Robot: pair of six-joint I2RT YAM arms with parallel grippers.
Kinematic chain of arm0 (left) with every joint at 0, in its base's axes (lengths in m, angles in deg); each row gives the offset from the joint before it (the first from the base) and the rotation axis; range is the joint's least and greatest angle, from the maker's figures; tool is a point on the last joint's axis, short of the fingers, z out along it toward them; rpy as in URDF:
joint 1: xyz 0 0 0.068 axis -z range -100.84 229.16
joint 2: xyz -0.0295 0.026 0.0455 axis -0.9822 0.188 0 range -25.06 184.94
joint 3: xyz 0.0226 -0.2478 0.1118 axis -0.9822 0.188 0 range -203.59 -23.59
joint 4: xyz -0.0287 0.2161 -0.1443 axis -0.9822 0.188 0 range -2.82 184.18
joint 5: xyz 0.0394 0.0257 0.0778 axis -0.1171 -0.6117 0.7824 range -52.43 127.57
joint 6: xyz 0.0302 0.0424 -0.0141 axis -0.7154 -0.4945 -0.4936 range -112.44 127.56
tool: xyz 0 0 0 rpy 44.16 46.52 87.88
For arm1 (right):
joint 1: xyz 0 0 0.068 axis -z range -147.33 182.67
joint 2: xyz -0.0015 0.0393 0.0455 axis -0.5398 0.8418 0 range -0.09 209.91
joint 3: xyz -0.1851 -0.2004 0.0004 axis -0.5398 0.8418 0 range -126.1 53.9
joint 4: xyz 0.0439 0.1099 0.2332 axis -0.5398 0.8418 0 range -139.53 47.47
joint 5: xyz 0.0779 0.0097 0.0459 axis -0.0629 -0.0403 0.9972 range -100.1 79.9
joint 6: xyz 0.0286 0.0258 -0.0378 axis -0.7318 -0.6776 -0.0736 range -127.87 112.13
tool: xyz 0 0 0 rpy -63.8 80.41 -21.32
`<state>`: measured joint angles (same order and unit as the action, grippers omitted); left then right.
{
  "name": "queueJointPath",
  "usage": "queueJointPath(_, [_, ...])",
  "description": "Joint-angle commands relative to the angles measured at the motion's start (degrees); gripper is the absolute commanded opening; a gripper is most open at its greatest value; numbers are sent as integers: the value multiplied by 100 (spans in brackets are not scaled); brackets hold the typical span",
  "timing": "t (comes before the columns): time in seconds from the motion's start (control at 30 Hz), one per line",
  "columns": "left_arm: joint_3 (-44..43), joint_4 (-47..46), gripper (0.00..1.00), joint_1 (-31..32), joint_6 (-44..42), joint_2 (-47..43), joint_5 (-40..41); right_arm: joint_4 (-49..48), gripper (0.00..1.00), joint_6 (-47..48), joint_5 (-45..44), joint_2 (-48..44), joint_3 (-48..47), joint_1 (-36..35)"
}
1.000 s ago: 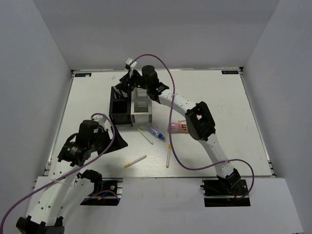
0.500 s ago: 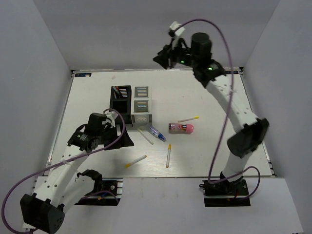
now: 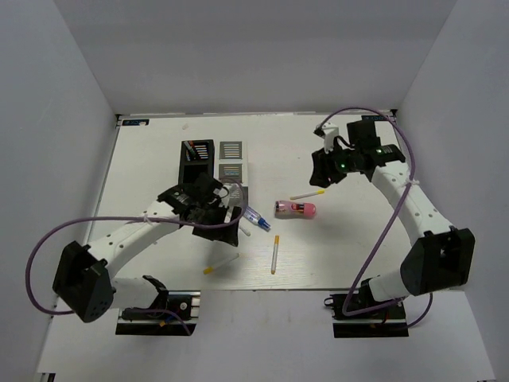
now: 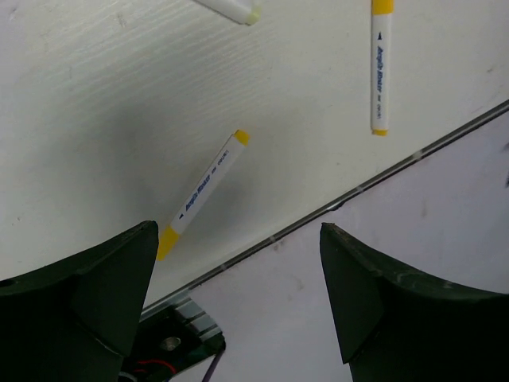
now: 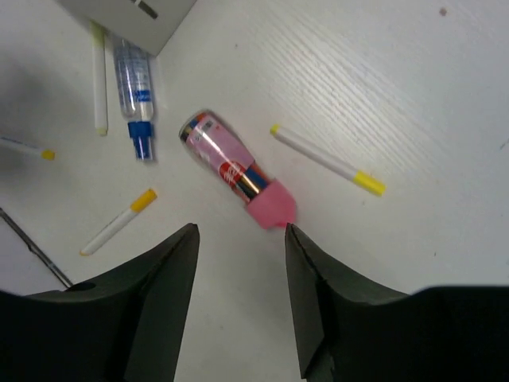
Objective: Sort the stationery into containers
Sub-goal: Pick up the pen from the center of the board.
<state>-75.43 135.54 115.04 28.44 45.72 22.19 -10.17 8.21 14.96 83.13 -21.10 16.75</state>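
Observation:
My left gripper grabs the white pen by its white body [image 3: 225, 262] next, so its yellow cap stays free to enter the white-grey organizer [image 3: 231, 162].
The black organizer [image 3: 196, 160] and the white-grey organizer [image 3: 231, 162] stand side by side; a red-ended pen stands in the black one. A pink cylinder [image 3: 295, 208] [image 5: 235, 171] lies mid-table. Beside it lie a yellow-ended pen [image 3: 307, 193] [image 5: 326, 159] and a blue-clear bottle [image 3: 254, 217] [image 5: 137, 79]. Two more yellow-ended pens lie nearer the front [image 3: 274, 254] [image 3: 220, 263], also in the left wrist view [image 4: 378, 68] [image 4: 203, 193]. My left gripper [image 3: 225, 225] [image 4: 238, 231] is open and empty above the front pens. My right gripper [image 3: 320, 169] [image 5: 240, 229] is open and empty above the pink cylinder.
A green-ended white pen [image 5: 98, 79] lies next to the blue-clear bottle, by the white-grey organizer's corner [image 5: 127, 12]. The table's front edge [image 4: 342, 203] runs just below the front pens. Walls enclose the table on three sides.
My right arm left the organizers, swung high at the back, then came down over the pink cylinder. My left arm reached right and forward to the pens before the organizers.

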Motion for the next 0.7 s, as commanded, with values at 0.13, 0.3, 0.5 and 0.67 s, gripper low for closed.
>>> queueJointPath(0.13, [-827, 648, 92, 1245, -172, 1085, 1281, 125, 51, 177, 447, -895, 451, 484])
queueJointPath(0.3, [-1110, 956, 92, 1949, 275, 1859, 1888, 213, 51, 168, 614, -913, 425, 722])
queueJointPath(0.5, [-890, 667, 88, 2064, 329, 1992, 2188, 275, 51, 133, 860, -922, 566, 898])
queueJointPath(0.67, [-784, 455, 81, 2064, 180, 2140, 2224, 275, 51, 106, 1062, -922, 662, 977])
